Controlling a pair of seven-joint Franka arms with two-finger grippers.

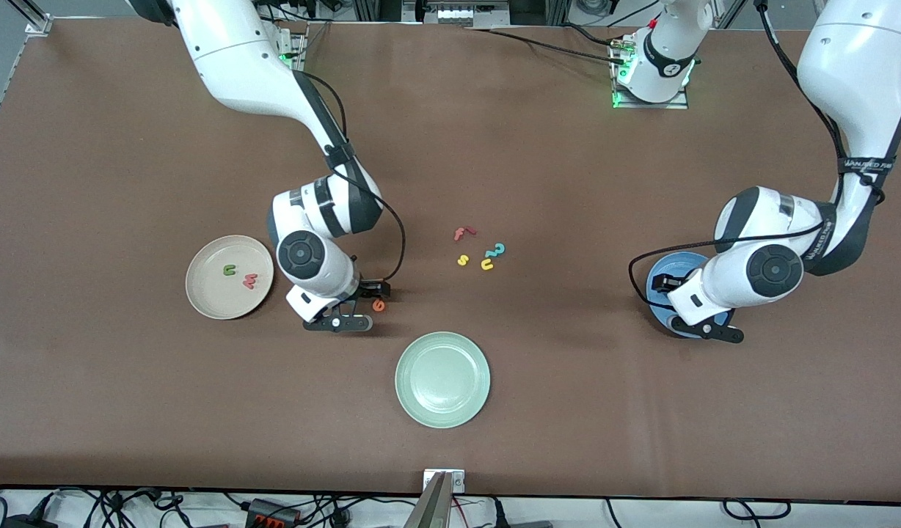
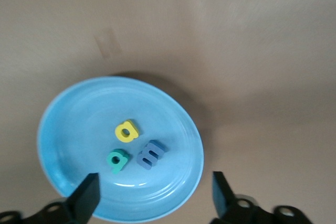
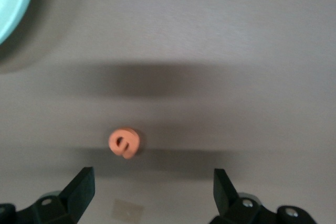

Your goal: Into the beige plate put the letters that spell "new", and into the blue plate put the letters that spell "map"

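My fingers are short of the e and would miss if closed now, so my right gripper needs to lower about 3 cm and move about 3 cm across toward it before closing on the orange e [image 1: 378,305] [image 3: 124,142].
The beige plate [image 1: 208,293] lies toward the right arm's end and holds the dark green n [image 1: 230,270] and the pinkish-red w [image 1: 250,280]. The orange e [image 1: 378,305] [image 3: 125,142] lies on the bare table, just ahead of my right gripper [image 1: 356,306] [image 3: 152,192]. That gripper is open and low, with nothing between its fingers. My left gripper [image 1: 692,308] [image 2: 152,198] hangs open and empty over the blue plate [image 1: 659,282] [image 2: 79,129]. In that plate lie the yellow a [image 2: 126,130], the teal p [image 2: 118,160] and the blue m [image 2: 151,154].
A pale green plate [image 1: 442,378] [image 3: 13,3] sits nearer the front camera, mid-table. A red f [image 1: 463,233], a teal 2-like piece [image 1: 497,251], a yellow s [image 1: 463,259] and a yellow u [image 1: 487,264] lie together mid-table.
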